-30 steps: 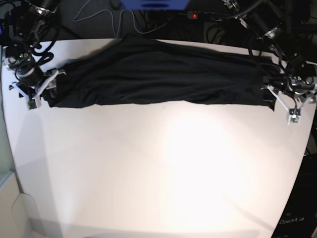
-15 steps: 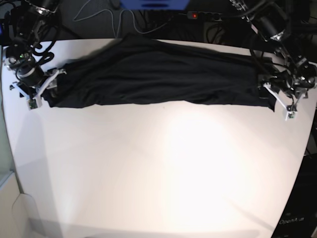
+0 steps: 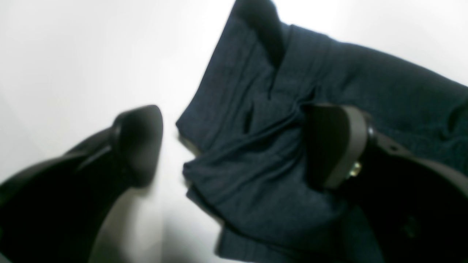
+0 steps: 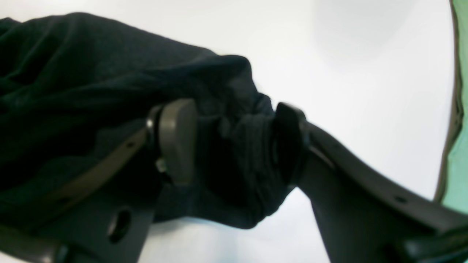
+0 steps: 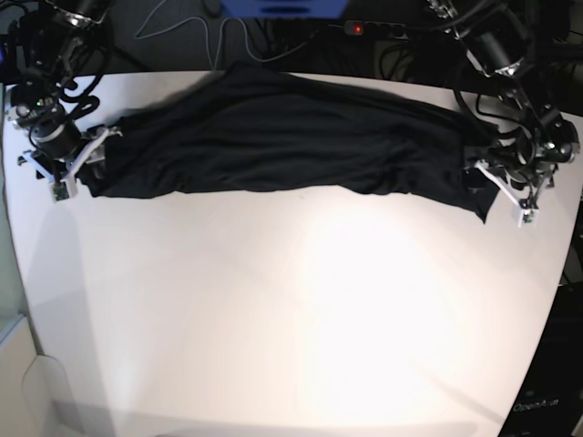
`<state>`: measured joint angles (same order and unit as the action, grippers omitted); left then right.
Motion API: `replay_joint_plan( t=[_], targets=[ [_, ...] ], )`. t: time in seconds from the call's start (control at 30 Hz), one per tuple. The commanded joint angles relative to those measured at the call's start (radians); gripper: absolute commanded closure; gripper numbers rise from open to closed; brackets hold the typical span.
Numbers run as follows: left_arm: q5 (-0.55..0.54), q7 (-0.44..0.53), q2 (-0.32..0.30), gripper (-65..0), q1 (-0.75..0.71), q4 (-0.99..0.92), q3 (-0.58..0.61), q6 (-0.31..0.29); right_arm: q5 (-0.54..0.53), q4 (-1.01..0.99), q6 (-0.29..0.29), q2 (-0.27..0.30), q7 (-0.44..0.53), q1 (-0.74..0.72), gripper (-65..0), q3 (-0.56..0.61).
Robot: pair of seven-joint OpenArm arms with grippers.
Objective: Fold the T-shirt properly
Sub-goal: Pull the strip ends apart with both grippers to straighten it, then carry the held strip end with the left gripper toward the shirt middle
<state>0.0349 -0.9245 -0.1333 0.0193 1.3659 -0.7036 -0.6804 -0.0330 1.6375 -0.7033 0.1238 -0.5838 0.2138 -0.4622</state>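
The shirt's wrinkled end point(image 3: 245, 144) is between my fingers, which reach down around it, so my left gripper needs to close on that end.
The black T-shirt point(image 5: 273, 137) lies as a long wrinkled band across the far part of the white table point(image 5: 291, 309). In the base view my right gripper point(image 5: 77, 168) sits at the shirt's left end. The right wrist view shows that gripper point(image 4: 234, 140) shut on a bunched wad of the T-shirt point(image 4: 91, 73). At the shirt's right end is my left gripper point(image 5: 506, 193). In the left wrist view it point(image 3: 234, 144) stands wide open over the T-shirt point(image 3: 256, 157). One of its fingers point(image 3: 332, 146) rests on the cloth and the other hangs over bare table.
Cables point(image 5: 219, 36) and a power strip with a red light point(image 5: 357, 28) lie behind the table's far edge. A green surface point(image 4: 459, 146) shows past the table edge in the right wrist view. White tabletop stretches from the shirt to the near edge.
The arm on the right of the base view has moved inward to the left, staying open. The shirt's right end has shifted and rumpled with it. The other arm has not moved.
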Motion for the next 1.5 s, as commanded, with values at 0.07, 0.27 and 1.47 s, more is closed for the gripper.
replay_joint_plan(
  t=[0.07,0.27,1.47],
  targets=[
    [0.087,-0.126,0.014,-56.0,-0.048,-0.021,0.012,-0.018,-0.011,0.016,0.005,0.014,0.022,-0.011,-34.8,-0.002],
    [0.087,-0.126,0.014,-23.0,-0.066,-0.024,0.012,-0.018,-0.011,0.016,0.005,0.014,0.022,-0.011,-34.8,0.003],
    [0.095,-0.419,0.194,-1.2,-0.078,0.603,0.246,-0.018,-0.011,0.016,0.005,0.014,0.022,-0.011,-34.8,0.018]
  ],
)
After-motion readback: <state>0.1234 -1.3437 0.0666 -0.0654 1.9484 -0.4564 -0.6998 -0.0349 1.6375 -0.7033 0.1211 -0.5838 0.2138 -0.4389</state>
